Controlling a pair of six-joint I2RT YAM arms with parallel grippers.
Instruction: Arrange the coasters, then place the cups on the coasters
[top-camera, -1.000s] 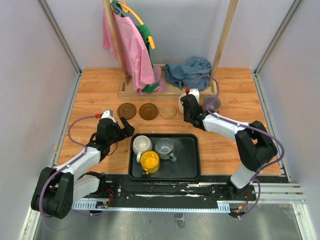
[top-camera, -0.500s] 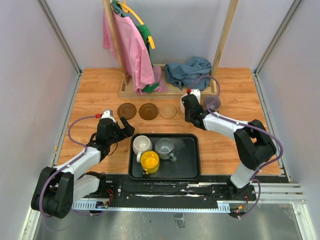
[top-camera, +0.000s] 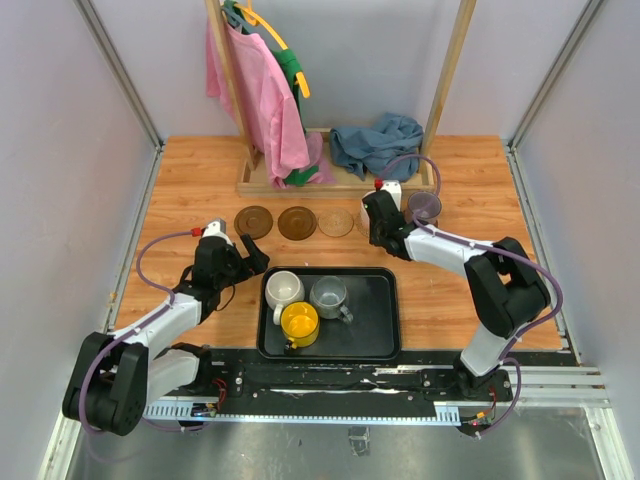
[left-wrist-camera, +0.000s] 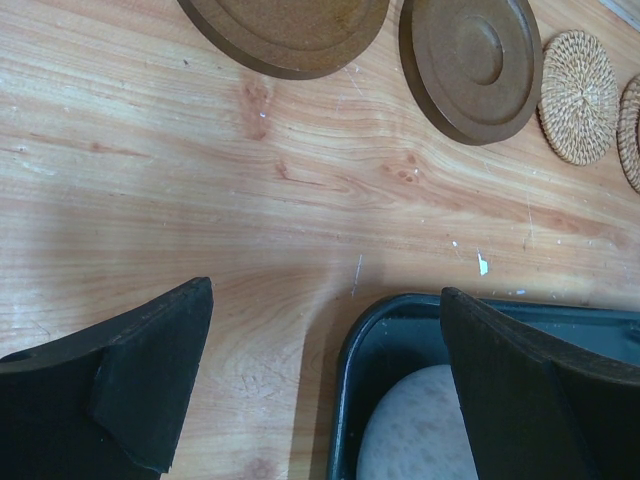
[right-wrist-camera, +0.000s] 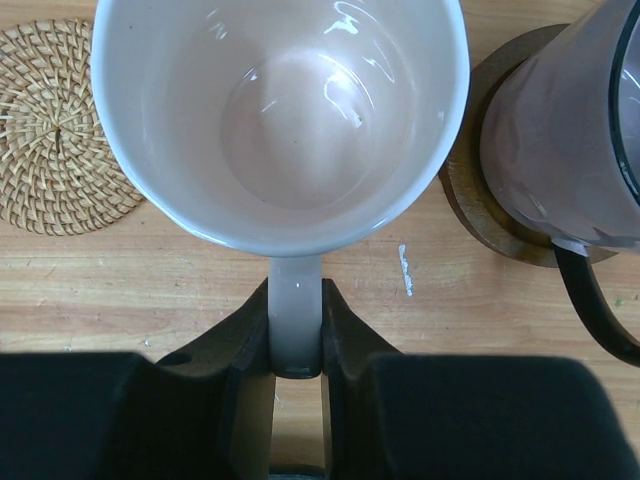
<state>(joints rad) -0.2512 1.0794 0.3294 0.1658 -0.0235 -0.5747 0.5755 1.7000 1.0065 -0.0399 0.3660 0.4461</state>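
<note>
The pale pink cup's base (top-camera: 367, 213) sits within the coaster's visible edge (top-camera: 360, 229) and would rest there if released, so my right gripper opens now.
My right gripper (right-wrist-camera: 296, 345) is shut on the handle of the pale pink cup (right-wrist-camera: 280, 110), which is upright over the right one of two woven coasters (right-wrist-camera: 55, 130). To the cup's right, the purple cup (right-wrist-camera: 560, 120) stands on a dark coaster (right-wrist-camera: 478, 215). The coasters lie in a row: two dark ones (top-camera: 253, 221) (top-camera: 297, 222), then a woven one (top-camera: 336, 222). From above, my right gripper (top-camera: 372, 212) covers the pink cup. White (top-camera: 283, 290), grey (top-camera: 328, 295) and yellow (top-camera: 299, 322) cups sit in the black tray (top-camera: 380, 320). My left gripper (left-wrist-camera: 325, 300) is open by the tray's corner (left-wrist-camera: 352, 350).
A wooden rack base (top-camera: 262, 185) with hanging pink and green clothes (top-camera: 262, 95) stands at the back, with a blue-grey cloth (top-camera: 376, 142) on it. Walls close in the left and right sides. A second woven coaster (left-wrist-camera: 632, 130) shows at the left wrist view's edge.
The right arm has shifted very slightly with the pink cup in its grip. The left arm and the cups in the tray have not moved.
</note>
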